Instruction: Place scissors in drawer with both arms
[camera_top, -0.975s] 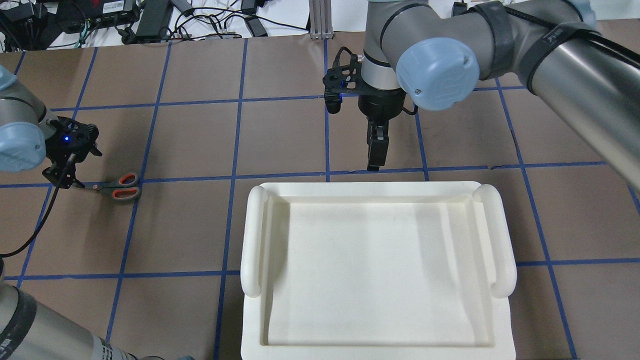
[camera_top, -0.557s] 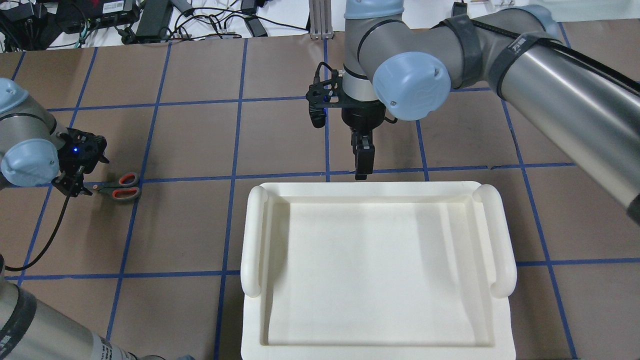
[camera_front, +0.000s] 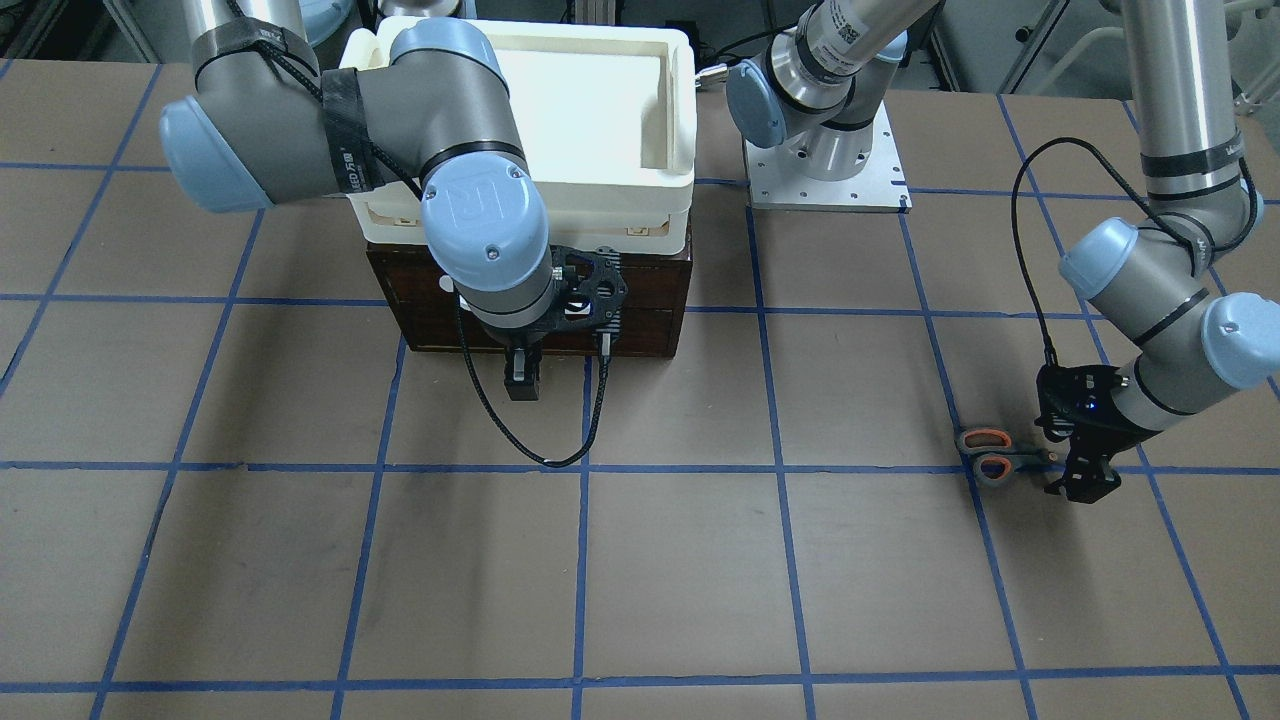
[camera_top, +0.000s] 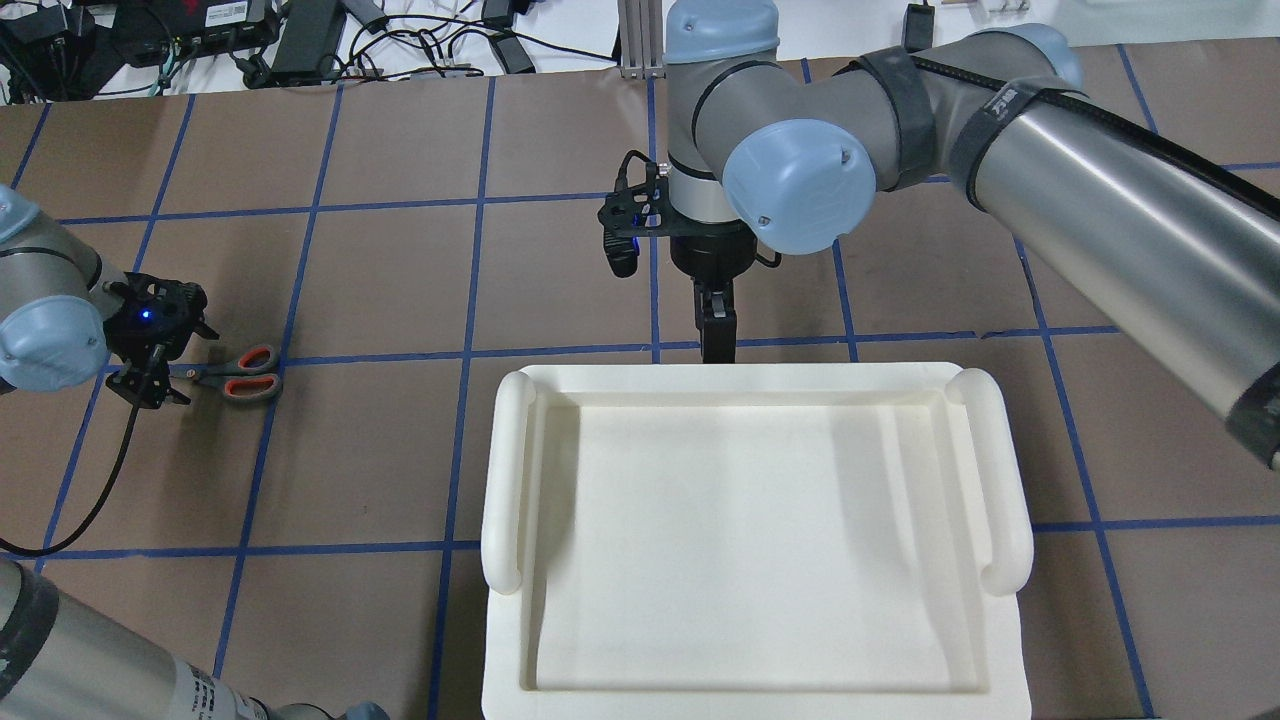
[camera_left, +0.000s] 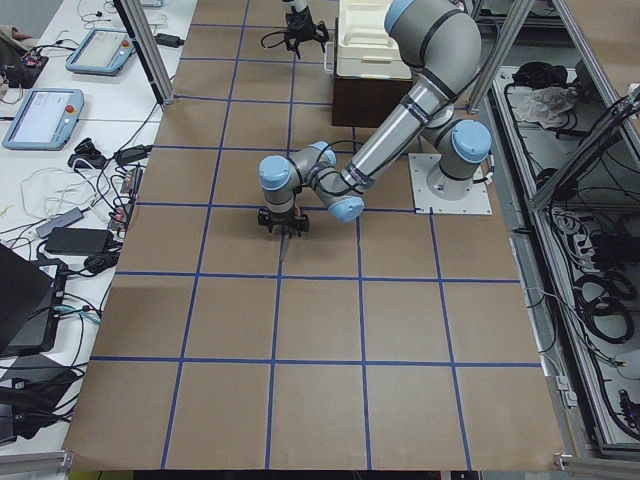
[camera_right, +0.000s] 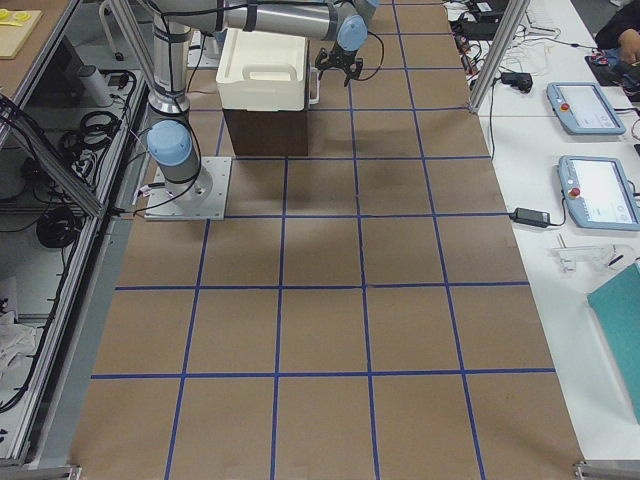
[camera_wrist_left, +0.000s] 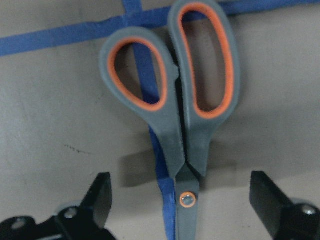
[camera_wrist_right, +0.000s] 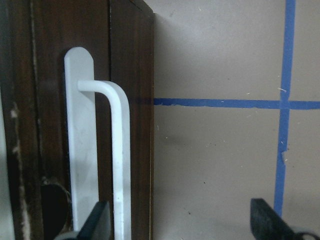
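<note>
I need to grab the scissors by their handle stems (camera_wrist_left: 186, 162) beside the pivot next, using my left gripper. Then the scissors (camera_wrist_left: 175, 100) can go in the drawer.
The scissors (camera_wrist_left: 175, 100) lie closed and flat on the table, orange-lined loops away from my left gripper; they also show in the overhead view (camera_top: 240, 373) and the front view (camera_front: 990, 455). My left gripper (camera_wrist_left: 185, 207) is open, low over the table, with one finger on each side of the pivot. The drawer (camera_front: 650, 300) is closed under the white tray. Its dark front (camera_wrist_right: 132, 100) and white bar handle (camera_wrist_right: 120, 165) fill the left half of the right wrist view. My right gripper (camera_top: 717, 345) is open, right at the drawer front, the handle just inside one finger (camera_wrist_right: 97, 222).
A white plastic tray (camera_top: 510, 470) sits on top of the dark wooden drawer box. Blue tape lines grid the brown table. Cables and power supplies lie along the far edge (camera_top: 300, 40). The left arm's black cable (camera_top: 90, 500) loops over the table.
My right arm has swung left and come in closer to the drawer front. My left gripper has shifted a little toward the scissors and settled over their pivot.
</note>
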